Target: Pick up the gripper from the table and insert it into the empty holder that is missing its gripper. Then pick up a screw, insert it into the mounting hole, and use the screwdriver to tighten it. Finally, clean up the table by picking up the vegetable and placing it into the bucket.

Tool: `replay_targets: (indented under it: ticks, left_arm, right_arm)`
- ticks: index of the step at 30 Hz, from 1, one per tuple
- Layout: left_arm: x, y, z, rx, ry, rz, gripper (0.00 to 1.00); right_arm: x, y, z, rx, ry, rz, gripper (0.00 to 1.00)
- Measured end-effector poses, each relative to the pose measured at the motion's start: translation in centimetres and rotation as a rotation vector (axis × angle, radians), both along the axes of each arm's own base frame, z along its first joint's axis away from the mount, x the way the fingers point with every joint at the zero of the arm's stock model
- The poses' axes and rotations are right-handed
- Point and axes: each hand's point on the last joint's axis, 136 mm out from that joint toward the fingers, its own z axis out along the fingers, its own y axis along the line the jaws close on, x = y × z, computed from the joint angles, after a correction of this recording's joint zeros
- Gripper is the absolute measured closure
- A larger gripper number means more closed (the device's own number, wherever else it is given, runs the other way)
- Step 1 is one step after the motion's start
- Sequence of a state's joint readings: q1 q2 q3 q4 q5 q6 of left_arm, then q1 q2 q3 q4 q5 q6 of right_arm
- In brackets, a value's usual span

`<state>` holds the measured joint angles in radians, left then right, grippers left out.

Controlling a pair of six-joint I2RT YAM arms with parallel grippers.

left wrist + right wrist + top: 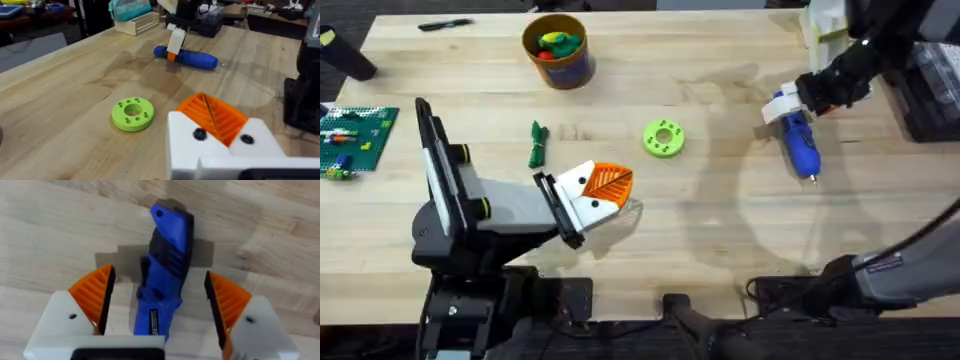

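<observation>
The blue screwdriver lies between my open fingers, so my right gripper will next grab it by its black-and-blue handle [800, 141] [166, 266].
The blue screwdriver [801, 142] lies on the table [720, 230] at the right, silver tip toward the front edge. My right gripper [788, 105] stands open over its rear end, an orange pad on either side [159, 275] with gaps to the blue body [167, 265]. My left gripper [598, 190] hovers low at the centre-left, its orange ribbed pads [220, 117] pressed together, shut. The dark-green vegetable [537, 143] lies just behind it. The bucket [557, 47] stands at the back with toys inside. The loose gripper piece and screw are out of view.
A lime-green disc [664, 138] lies mid-table between the two arms, also seen in the left wrist view [132, 113]. A green brick plate [355, 135] sits at the left edge, a black pen [445, 24] at the back left. Boxes crowd the back right corner [930, 90].
</observation>
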<state>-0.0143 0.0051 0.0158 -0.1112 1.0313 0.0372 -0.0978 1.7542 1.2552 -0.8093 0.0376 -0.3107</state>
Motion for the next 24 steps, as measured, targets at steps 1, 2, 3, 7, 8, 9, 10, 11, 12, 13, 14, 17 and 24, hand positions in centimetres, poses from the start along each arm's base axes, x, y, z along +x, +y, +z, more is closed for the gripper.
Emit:
replay_targets:
  ticks: [1, 2, 3, 7, 8, 9, 10, 11, 12, 13, 14, 17, 24]
  left_arm:
    - [0.0, 0.0, 0.0, 0.0, 0.0, 0.001, 0.991]
    - [0.0, 0.0, 0.0, 0.0, 0.0, 0.002, 0.991]
    - [0.0, 0.0, 0.0, 0.0, 0.0, 0.003, 0.991]
    - [0.0, 0.0, 0.0, 0.0, 0.0, 0.003, 0.991]
    - [0.0, 0.0, 0.0, 0.0, 0.0, 0.003, 0.991]
    - [0.1, 0.0, 0.0, 0.0, 0.0, 0.003, 0.991]
    - [0.1, 0.0, 0.0, 0.0, 0.0, 0.003, 0.991]
    - [0.0, 0.0, 0.0, 0.0, 0.0, 0.003, 0.991]
    - [0.1, 0.0, 0.0, 0.0, 0.0, 0.003, 0.991]
    - [0.1, 0.0, 0.0, 0.0, 0.0, 0.003, 0.991]
    - [0.0, 0.0, 0.0, 0.0, 0.0, 0.003, 0.991]
    - [0.1, 0.0, 0.0, 0.0, 0.0, 0.003, 0.991]
    - [0.1, 0.0, 0.0, 0.0, 0.0, 0.003, 0.991]
  right_arm:
    - [0.1, 0.0, -0.4, 0.0, 0.007, 0.001, 0.007]
    - [0.1, 0.0, -0.8, -0.001, 0.015, 0.003, 0.006]
    - [0.2, -0.1, -1.2, -0.002, 0.022, 0.004, 0.006]
    - [0.6, 0.0, -2.8, 0.006, 0.042, 0.005, 0.006]
    - [0.6, 0.0, -2.9, 0.009, 0.043, 0.006, 0.006]
    - [0.6, 0.0, -2.9, 0.01, 0.042, 0.006, 0.006]
    - [0.7, 0.1, -2.9, 0.01, 0.042, 0.006, 0.006]
    - [0.6, 0.0, -2.9, 0.012, 0.043, 0.005, 0.008]
    - [0.6, 0.1, -3.0, 0.012, 0.044, 0.005, 0.008]
    - [0.6, 0.0, -3.0, 0.013, 0.045, 0.005, 0.009]
    - [0.6, 0.1, -3.0, 0.016, 0.045, 0.006, 0.045]
    - [0.5, 0.4, -3.0, 0.028, 0.051, 0.011, 0.219]
    - [0.1, 0.5, -3.1, 0.03, 0.067, 0.021, 0.804]
